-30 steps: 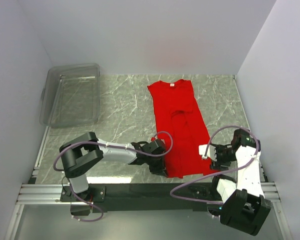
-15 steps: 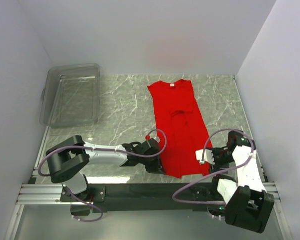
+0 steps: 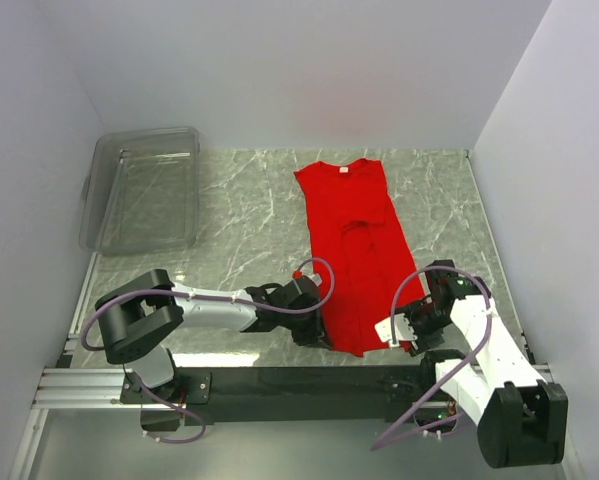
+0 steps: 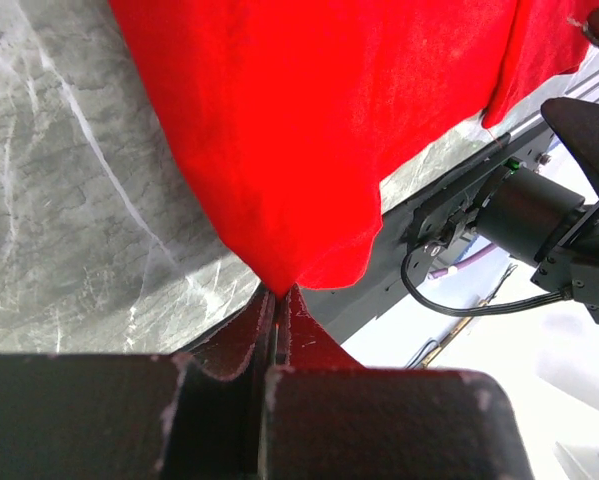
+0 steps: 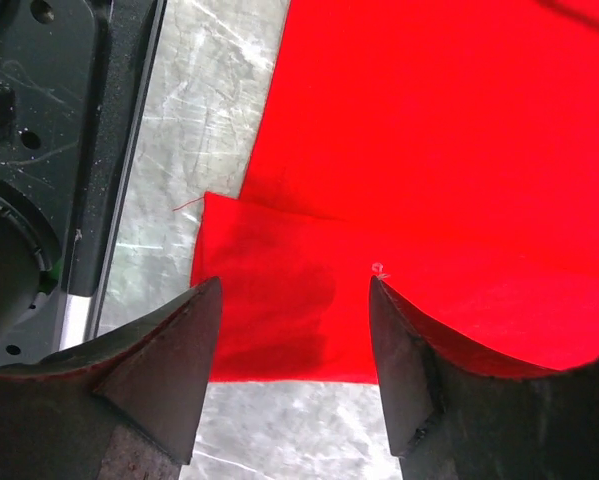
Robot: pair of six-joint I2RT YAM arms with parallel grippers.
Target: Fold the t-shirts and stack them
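Observation:
The robot's right gripper will next fold the hem toward the collar, so it should grab the red t-shirt's near hem corner (image 5: 241, 345), opposite the left gripper's corner.
The red t-shirt (image 3: 354, 240) lies folded into a long strip on the marble table, collar and white neck label (image 3: 343, 169) at the far end. My left gripper (image 3: 314, 332) is at the near left corner of the hem. In the left wrist view the left gripper (image 4: 277, 292) is shut on a pinched point of the t-shirt (image 4: 329, 120). My right gripper (image 3: 397, 335) hovers open over the near right hem corner. The wrist view shows this gripper (image 5: 294, 285) straddling a folded flap of the t-shirt (image 5: 429, 130), fingers (image 5: 179, 350) apart from the cloth.
A clear plastic bin (image 3: 144, 190) stands at the back left of the table. A dark rail (image 3: 279, 380) runs along the near edge just below the hem. White walls close in on both sides and behind.
My right gripper has moved left and nearer, from beside the shirt to over its near right hem corner. The left arm's elbow dropped lower; its gripper stays shut on the hem.

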